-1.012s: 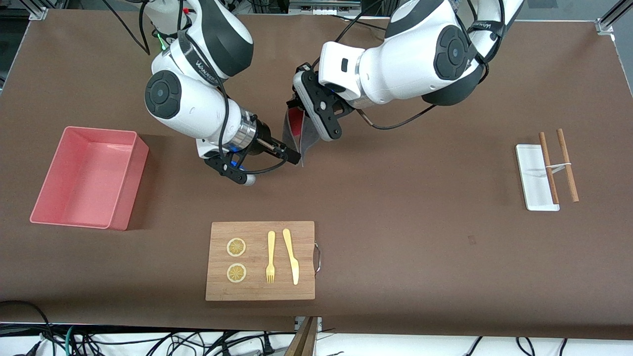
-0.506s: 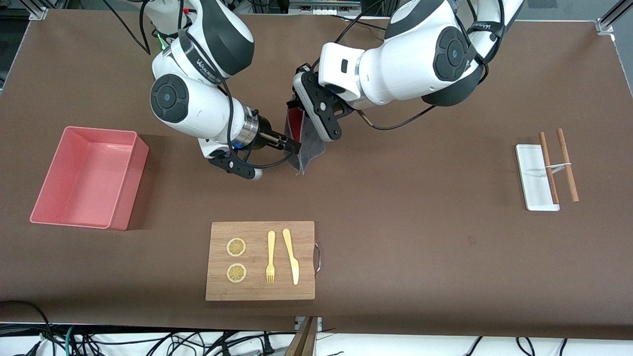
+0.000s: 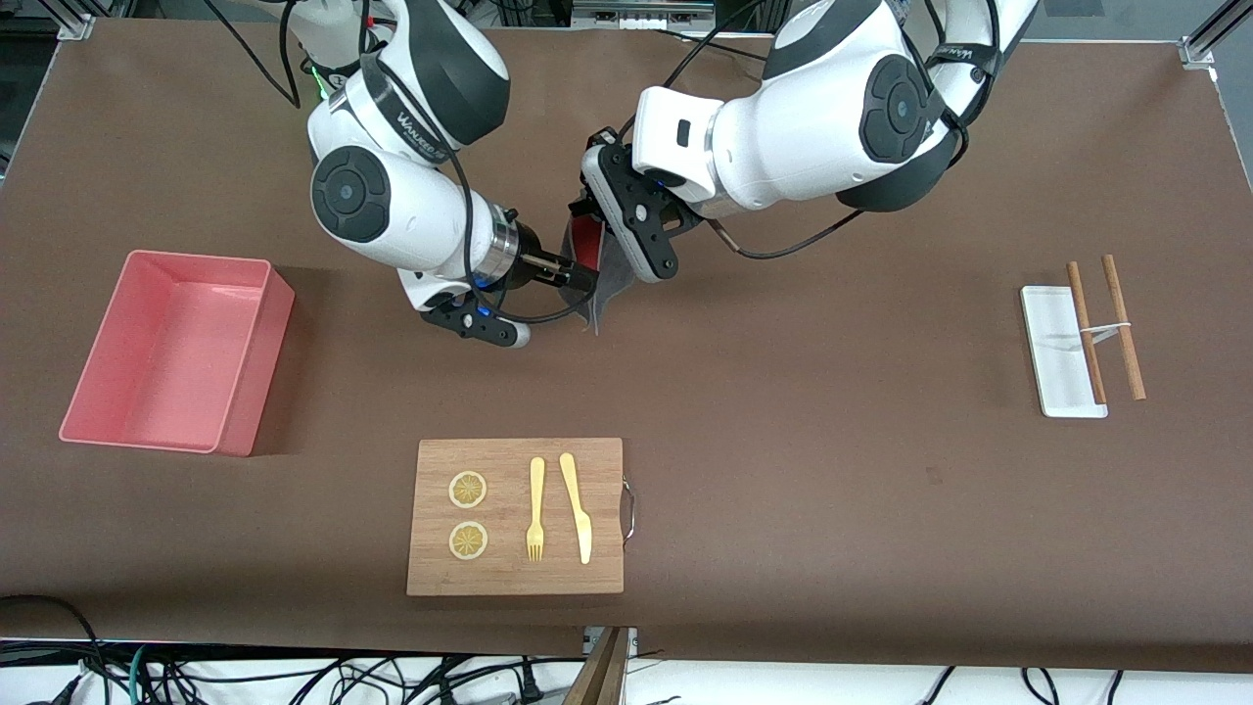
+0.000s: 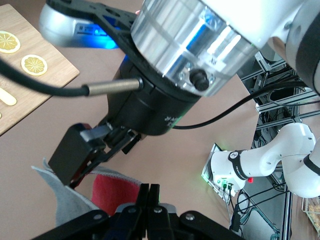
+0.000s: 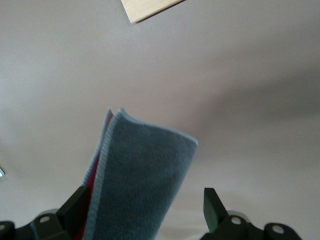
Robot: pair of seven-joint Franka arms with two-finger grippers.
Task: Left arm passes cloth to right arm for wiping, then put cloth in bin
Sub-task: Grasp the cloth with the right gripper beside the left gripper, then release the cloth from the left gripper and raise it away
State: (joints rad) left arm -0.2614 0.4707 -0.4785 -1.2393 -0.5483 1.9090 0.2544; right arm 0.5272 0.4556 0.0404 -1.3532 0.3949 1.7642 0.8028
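My right gripper should take over the cloth for wiping, so it needs to grab the cloth by its hanging folded part [image 3: 596, 296] [image 5: 125, 200].
The cloth [image 3: 599, 282], grey with a red face, hangs folded above the table's middle near the arms' bases. My left gripper [image 3: 580, 210] is shut on the cloth's upper edge; in the left wrist view its jaws [image 4: 149, 190] are pressed together beside the red face [image 4: 114, 192]. My right gripper [image 3: 581, 284] is open and reaches in level from the bin's end of the table. In the right wrist view the cloth [image 5: 145, 160] hangs between its fingers [image 5: 76, 201]. The pink bin [image 3: 256, 377] stands at the right arm's end of the table.
A wooden cutting board [image 3: 509, 573] with a fork, a knife and two lemon slices lies nearer the front camera than the grippers. A white stand [image 3: 1055, 357] with two wooden rods joined to it lies at the left arm's end.
My right gripper has moved in toward the hanging cloth, and its open fingers now stand on either side of it. The left arm has held still with the cloth.
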